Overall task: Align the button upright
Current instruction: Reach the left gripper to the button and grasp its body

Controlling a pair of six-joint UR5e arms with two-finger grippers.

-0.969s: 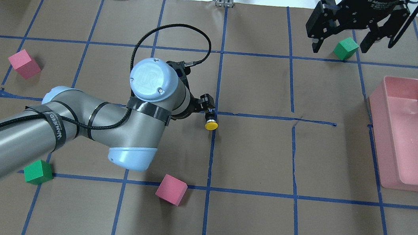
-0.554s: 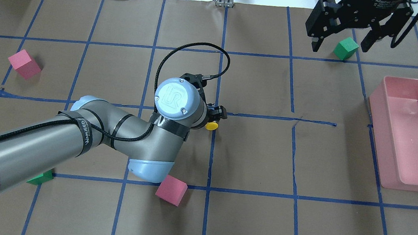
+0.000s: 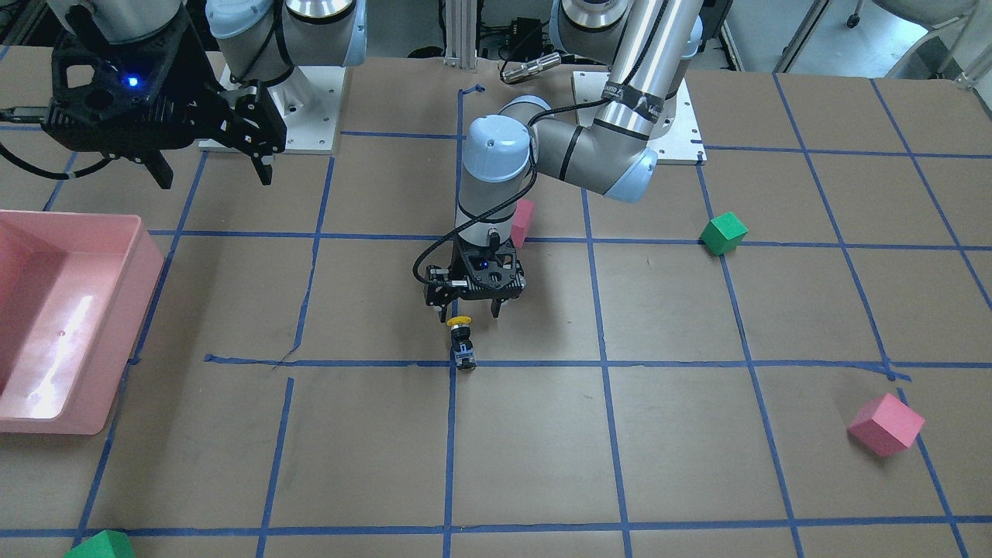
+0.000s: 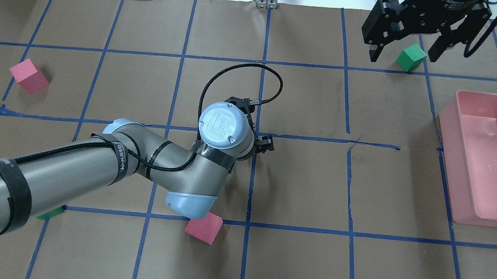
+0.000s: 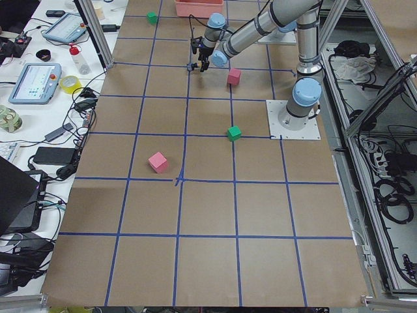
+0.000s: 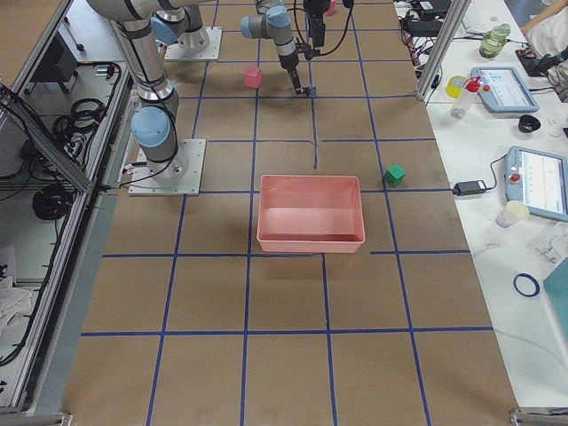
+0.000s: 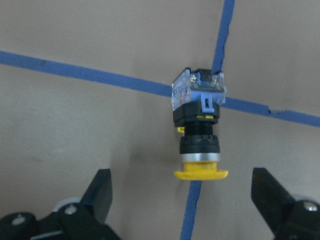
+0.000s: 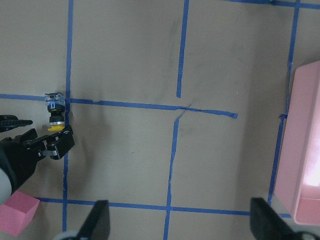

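Note:
Next, my left gripper grabs the button by its yellow cap (image 3: 458, 321). This keeps the button's contact block (image 3: 464, 357) free while I set the button upright.
The button (image 3: 463, 346) lies on its side on a blue tape crossing, its yellow cap toward the robot. My left gripper (image 3: 470, 311) points down over its cap end, open and empty. In the left wrist view the button (image 7: 199, 125) lies between and just ahead of the spread fingers (image 7: 100, 192), apart from both. In the overhead view my left wrist hides the button and only one finger (image 4: 267, 143) shows. My right gripper (image 4: 405, 52) hangs open and empty high over the far right of the table. The button also shows in its wrist view (image 8: 55, 111).
A pink bin (image 4: 453, 150) stands at the right edge. One pink cube (image 4: 203, 226) lies close by the left elbow and another (image 4: 28, 75) at the far left. One green cube (image 4: 411, 57) sits under the right gripper, and another (image 4: 49, 214) shows partly under the left arm.
My left arm has swung right and down, so the wrist now covers the button in the overhead view. The button has not moved. The right gripper has stayed in place.

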